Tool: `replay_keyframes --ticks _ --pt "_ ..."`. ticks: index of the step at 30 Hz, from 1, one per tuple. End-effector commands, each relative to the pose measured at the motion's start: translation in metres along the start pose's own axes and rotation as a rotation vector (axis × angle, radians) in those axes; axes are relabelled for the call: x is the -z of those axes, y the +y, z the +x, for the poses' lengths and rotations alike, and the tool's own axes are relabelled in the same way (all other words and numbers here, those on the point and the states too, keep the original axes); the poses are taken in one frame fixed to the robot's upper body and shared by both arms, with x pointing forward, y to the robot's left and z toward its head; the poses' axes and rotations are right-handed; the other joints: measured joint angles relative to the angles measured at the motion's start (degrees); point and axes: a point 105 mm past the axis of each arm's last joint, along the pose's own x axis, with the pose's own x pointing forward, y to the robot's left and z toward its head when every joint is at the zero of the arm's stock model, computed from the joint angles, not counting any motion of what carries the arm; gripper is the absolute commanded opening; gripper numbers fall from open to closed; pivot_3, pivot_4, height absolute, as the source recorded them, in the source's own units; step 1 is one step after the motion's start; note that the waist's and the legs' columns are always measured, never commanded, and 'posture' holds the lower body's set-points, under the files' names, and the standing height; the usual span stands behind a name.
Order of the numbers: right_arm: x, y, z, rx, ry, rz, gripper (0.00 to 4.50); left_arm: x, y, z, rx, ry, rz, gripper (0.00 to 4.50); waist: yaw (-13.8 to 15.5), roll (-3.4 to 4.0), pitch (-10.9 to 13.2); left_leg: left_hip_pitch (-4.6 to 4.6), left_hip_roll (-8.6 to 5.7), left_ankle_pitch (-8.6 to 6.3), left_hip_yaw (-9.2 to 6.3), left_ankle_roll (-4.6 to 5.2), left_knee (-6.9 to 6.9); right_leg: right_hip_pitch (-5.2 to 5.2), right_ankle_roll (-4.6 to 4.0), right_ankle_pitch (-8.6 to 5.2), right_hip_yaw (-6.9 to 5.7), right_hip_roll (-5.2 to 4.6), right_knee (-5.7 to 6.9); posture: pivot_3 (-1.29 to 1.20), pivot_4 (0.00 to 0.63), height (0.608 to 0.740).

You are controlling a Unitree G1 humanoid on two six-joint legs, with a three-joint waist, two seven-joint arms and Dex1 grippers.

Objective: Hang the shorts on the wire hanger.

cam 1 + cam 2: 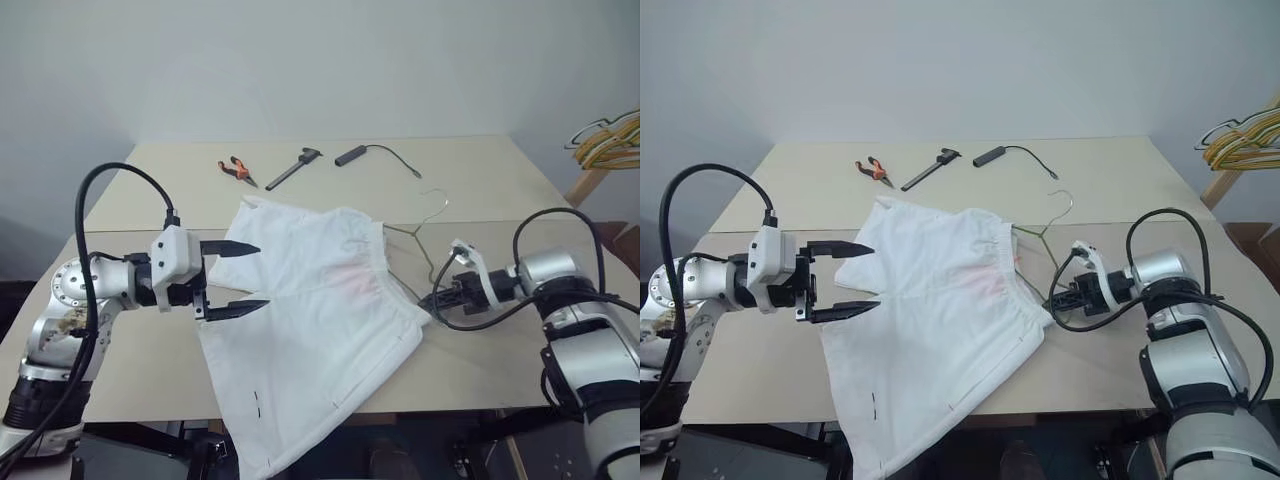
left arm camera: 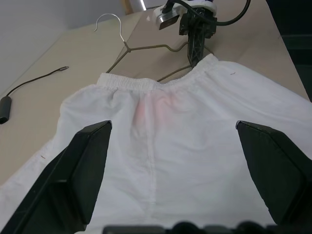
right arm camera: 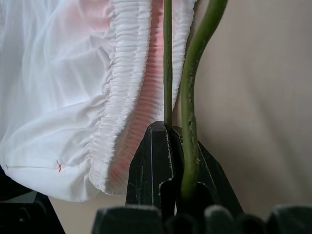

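Note:
My left gripper should grip the shorts (image 1: 320,320) by a fold of the smooth white cloth next, since the shorts lie flat on the tabletop.
The white shorts (image 1: 320,320) lie flat on the table (image 1: 480,180), one leg hanging over the front edge; a faint pink smudge shows below the waistband (image 3: 131,97). The wire hanger (image 1: 413,233) lies at the waistband end, its hook pointing away and one arm slipping under the cloth. My right gripper (image 1: 432,300) is shut on the hanger's lower wire (image 3: 190,97), right beside the waistband corner. My left gripper (image 1: 262,276) hovers open over the shorts' left edge, fingers (image 2: 83,170) spread wide, holding nothing.
At the table's far side lie orange-handled pliers (image 1: 236,169), a black caliper (image 1: 293,168) and a black stick with a thin cable (image 1: 351,155). A bunch of yellow and white hangers (image 1: 610,140) hangs off to the right. The table's front edge is close below the shorts.

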Motion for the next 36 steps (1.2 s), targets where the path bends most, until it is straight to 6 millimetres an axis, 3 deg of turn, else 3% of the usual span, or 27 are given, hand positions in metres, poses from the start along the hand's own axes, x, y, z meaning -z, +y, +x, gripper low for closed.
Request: replay_keyframes --ticks 1,7,12,15,19,25,28,36 --pt "-0.041 0.016 -0.023 0.033 -0.12 -0.27 0.0 -0.012 0.007 -0.006 -0.019 -0.004 0.053 4.45 0.0 0.0 0.0 0.01 0.0 0.0 -0.01 0.0 0.0 0.0 0.0 0.0 0.0 0.0 0.0 0.08 0.036 0.74" --pt "-0.065 0.073 -0.038 0.117 -0.214 -0.794 0.0 -0.013 0.037 -0.019 -0.059 0.045 0.117 4.45 -0.01 0.01 -0.01 -0.16 0.0 -0.01 -0.09 0.01 0.01 -0.22 0.0 -0.01 -0.07 0.0 0.37 0.01 0.024 0.74" --pt "-0.065 0.106 -0.033 0.259 -0.211 -1.114 0.0 -0.035 0.083 -0.031 -0.113 0.064 0.244 4.45 -0.4 -0.01 -0.04 -0.2 -0.01 0.02 -0.06 -0.03 0.1 -0.21 0.0 0.0 -0.11 0.0 0.38 -0.03 0.015 0.74" --pt "-0.06 0.117 -0.025 0.296 -0.166 -1.192 0.0 -0.053 0.101 -0.034 -0.106 0.061 0.3 4.45 -0.92 -0.04 -0.1 -0.22 -0.01 0.02 -0.05 -0.03 0.12 -0.21 0.0 0.0 -0.14 0.01 0.37 -0.06 0.006 0.74" --pt "-0.054 0.129 -0.02 0.291 -0.133 -1.215 0.0 -0.062 0.105 -0.028 0.024 0.085 0.339 4.45 -2.37 -0.16 -0.23 -0.26 -0.01 0.02 -0.05 -0.04 0.17 -0.2 0.01 -0.01 -0.16 0.01 0.35 -0.08 0.0 0.74" --pt "-0.057 0.132 -0.022 0.312 -0.099 -1.21 0.0 -0.033 0.099 0.007 0.228 0.237 0.31 4.45 -3.68 -0.2 -0.32 -0.24 0.0 -0.01 -0.14 0.02 0.23 -0.13 0.01 -0.01 -0.2 0.02 0.4 -0.1 0.0 0.74" --pt "-0.058 0.134 -0.024 0.319 -0.09 -1.207 0.0 -0.021 0.099 0.021 0.272 0.287 0.326 3.87 -4.84 -0.21 -0.32 -0.25 0.04 -0.01 -0.25 0.03 0.23 -0.13 0.0 -0.02 -0.23 0.08 0.42 -0.1 0.0 0.74" --pt "-0.059 0.139 -0.026 0.319 -0.089 -1.193 0.0 -0.015 0.104 0.036 0.259 0.288 0.351 1.25 -6.75 -0.22 -0.33 -0.31 0.03 -0.02 -0.34 0.05 0.23 -0.21 0.0 -0.02 -0.26 0.05 0.41 -0.12 0.0 0.74"
